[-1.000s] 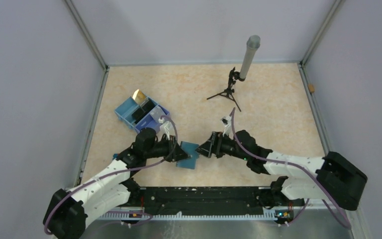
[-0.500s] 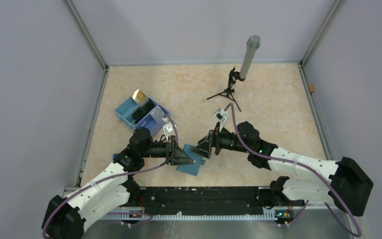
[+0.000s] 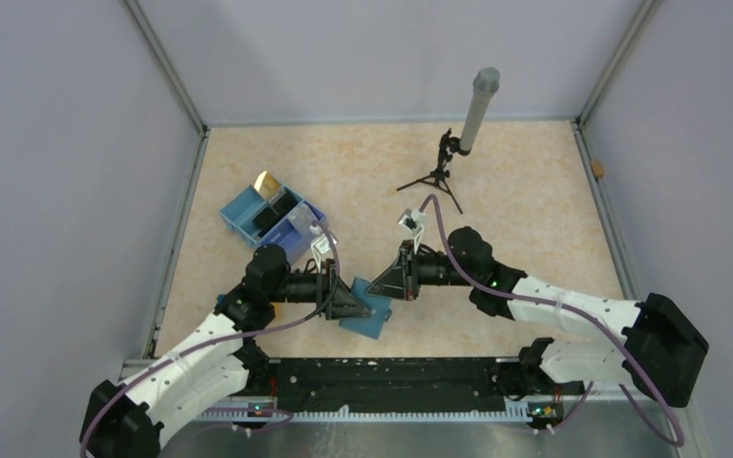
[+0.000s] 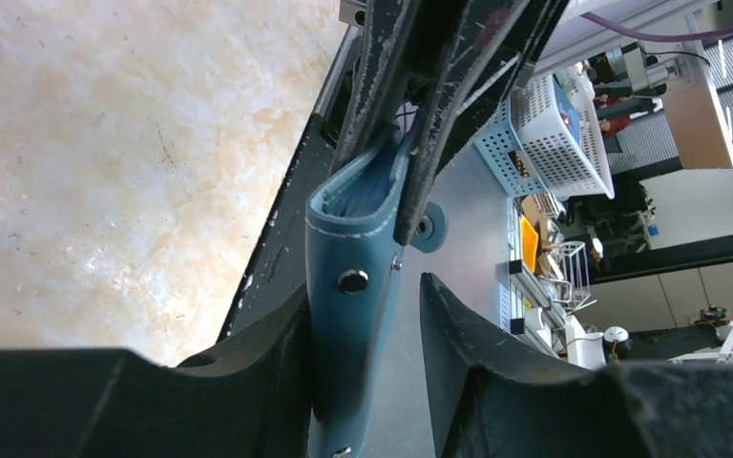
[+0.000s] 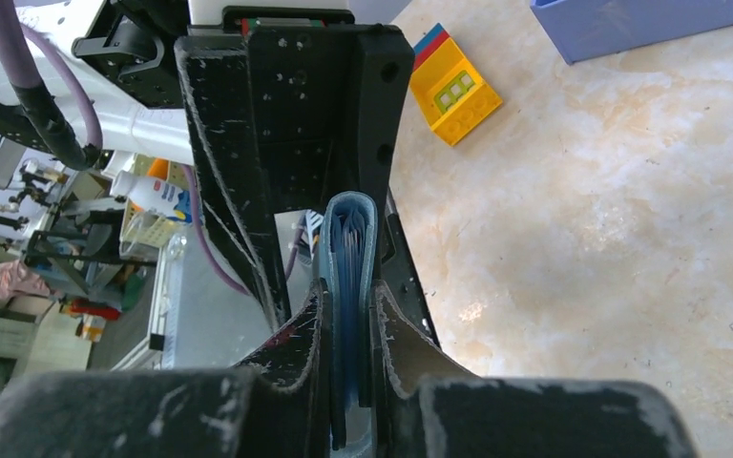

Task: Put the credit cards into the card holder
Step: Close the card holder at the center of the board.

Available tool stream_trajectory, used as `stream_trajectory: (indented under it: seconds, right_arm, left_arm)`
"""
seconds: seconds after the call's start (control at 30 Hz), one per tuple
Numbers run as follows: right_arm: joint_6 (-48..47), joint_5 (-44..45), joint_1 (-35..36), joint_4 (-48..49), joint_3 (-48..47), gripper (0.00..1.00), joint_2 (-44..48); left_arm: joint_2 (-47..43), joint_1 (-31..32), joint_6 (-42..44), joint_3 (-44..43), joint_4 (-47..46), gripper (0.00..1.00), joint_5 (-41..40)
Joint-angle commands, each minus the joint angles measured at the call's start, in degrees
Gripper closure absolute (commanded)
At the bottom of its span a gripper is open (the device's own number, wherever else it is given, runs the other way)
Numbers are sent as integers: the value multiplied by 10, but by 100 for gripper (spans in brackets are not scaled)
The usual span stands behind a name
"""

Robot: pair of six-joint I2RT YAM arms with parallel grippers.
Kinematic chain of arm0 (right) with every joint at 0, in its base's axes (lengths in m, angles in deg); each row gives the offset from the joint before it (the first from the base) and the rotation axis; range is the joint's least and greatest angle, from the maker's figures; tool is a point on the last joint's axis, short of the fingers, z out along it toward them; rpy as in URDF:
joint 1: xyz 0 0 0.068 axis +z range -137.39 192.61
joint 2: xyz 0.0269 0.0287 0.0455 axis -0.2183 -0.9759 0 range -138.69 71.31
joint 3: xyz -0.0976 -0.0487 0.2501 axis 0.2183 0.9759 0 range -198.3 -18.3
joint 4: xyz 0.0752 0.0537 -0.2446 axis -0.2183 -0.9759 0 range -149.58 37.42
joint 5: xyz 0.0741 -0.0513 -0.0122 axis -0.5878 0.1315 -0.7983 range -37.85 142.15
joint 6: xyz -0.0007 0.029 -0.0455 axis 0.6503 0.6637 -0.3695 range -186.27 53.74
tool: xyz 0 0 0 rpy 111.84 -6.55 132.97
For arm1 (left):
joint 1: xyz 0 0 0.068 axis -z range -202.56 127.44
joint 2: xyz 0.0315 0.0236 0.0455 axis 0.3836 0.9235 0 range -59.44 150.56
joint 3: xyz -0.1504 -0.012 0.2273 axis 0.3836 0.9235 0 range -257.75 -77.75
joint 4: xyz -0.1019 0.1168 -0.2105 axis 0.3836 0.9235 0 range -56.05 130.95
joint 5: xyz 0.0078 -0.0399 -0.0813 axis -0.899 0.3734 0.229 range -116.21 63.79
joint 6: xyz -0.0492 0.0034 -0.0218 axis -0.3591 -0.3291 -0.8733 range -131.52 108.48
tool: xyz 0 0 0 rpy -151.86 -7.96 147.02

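Note:
The card holder runs down between both fingers in the left wrist view, so it is time for my left gripper to close on the card holder.
The teal card holder (image 3: 370, 315) is folded shut and held up edge-on between both arms, just above the table's near edge. My right gripper (image 5: 350, 301) is shut on one edge of the card holder (image 5: 348, 229), whose pale blue inner leaves show. My left gripper (image 4: 363, 296) stands open around the opposite end of the card holder (image 4: 348, 248). One finger (image 4: 267, 363) rests against it and the other stands clear. The credit cards sit in the blue tray box (image 3: 240, 212): a gold one (image 3: 267, 183) leaning, a black one (image 3: 274, 216) and a silvery one (image 3: 301, 224).
A small black tripod (image 3: 436, 177) with a grey cylinder (image 3: 477, 110) stands at the back centre. A yellow toy block (image 5: 453, 86) lies on the table beyond the left arm. The enclosure's grey walls ring the beige tabletop (image 3: 515, 210).
My right gripper has moved in and shut on the holder's edge. My left gripper has loosened from a grip on the holder to open.

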Motion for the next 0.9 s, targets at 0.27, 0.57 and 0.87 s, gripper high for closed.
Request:
stream_trajectory:
  seconds: [0.27, 0.57, 0.87]
  right_arm:
    - [-20, -32, -28, 1, -13, 100, 31]
    - [24, 200, -27, -152, -16, 33, 42]
    - [161, 270, 14, -95, 37, 41, -12]
  left_arm:
    - [-27, 2, 5, -26, -2, 81, 13]
    - [-25, 2, 76, -61, 187, 100, -230]
    - [8, 2, 59, -63, 216, 100, -306]
